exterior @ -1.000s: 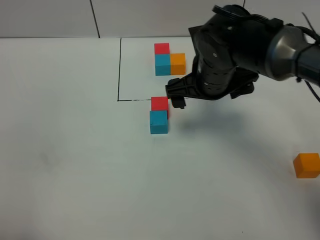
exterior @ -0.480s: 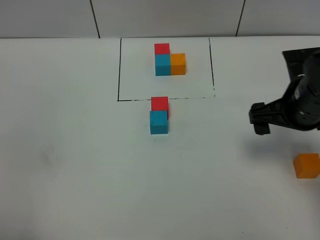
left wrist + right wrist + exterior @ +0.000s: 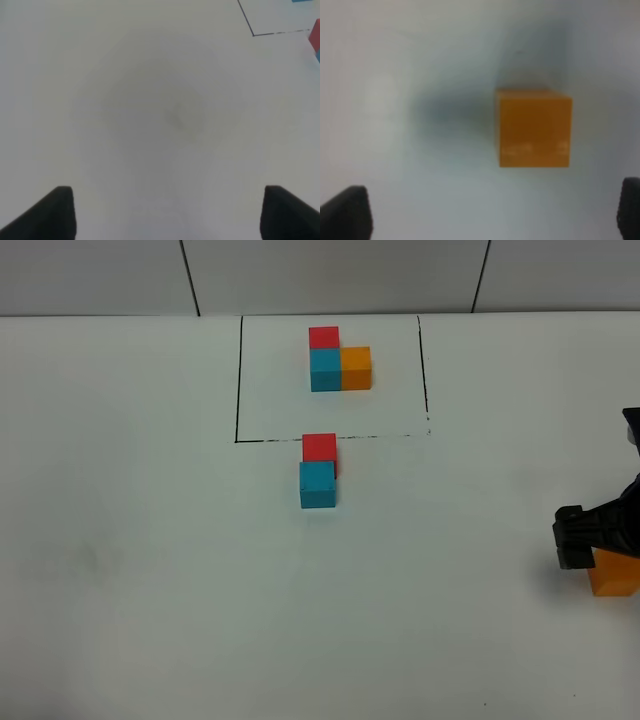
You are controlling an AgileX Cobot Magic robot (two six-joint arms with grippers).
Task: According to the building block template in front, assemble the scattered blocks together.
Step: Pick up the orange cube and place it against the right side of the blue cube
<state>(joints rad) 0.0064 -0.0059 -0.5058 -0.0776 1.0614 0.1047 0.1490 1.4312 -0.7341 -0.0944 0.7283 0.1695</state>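
Note:
I need to set the scattered orange cube [image 3: 614, 576] beside the scattered cyan cube [image 3: 317, 485], so next my right gripper should grab it by its opposite sides.
The building block template [image 3: 338, 362], a red, cyan and orange L, sits inside the black drawn rectangle at the back. Just below that frame the scattered red cube [image 3: 319, 447] touches the cyan cube [image 3: 317, 485] in front of it. The scattered orange cube [image 3: 614, 576] lies alone at the far right edge, partly covered by my right gripper [image 3: 577, 538]. In the right wrist view the orange cube [image 3: 534, 127] lies ahead of my open right gripper [image 3: 487, 215], off to one side, untouched. My left gripper [image 3: 172, 215] is open over bare table and holds nothing.
The white table [image 3: 150, 570] runs wide to the left and front. A corner of the black frame line [image 3: 254, 34] and a sliver of the red cube [image 3: 316, 32] show at the edge of the left wrist view. A grey wall stands behind the table.
My right arm has swung from beside the red cube near the frame to the right and forward, ending over the orange cube at the right edge. The cubes have not moved.

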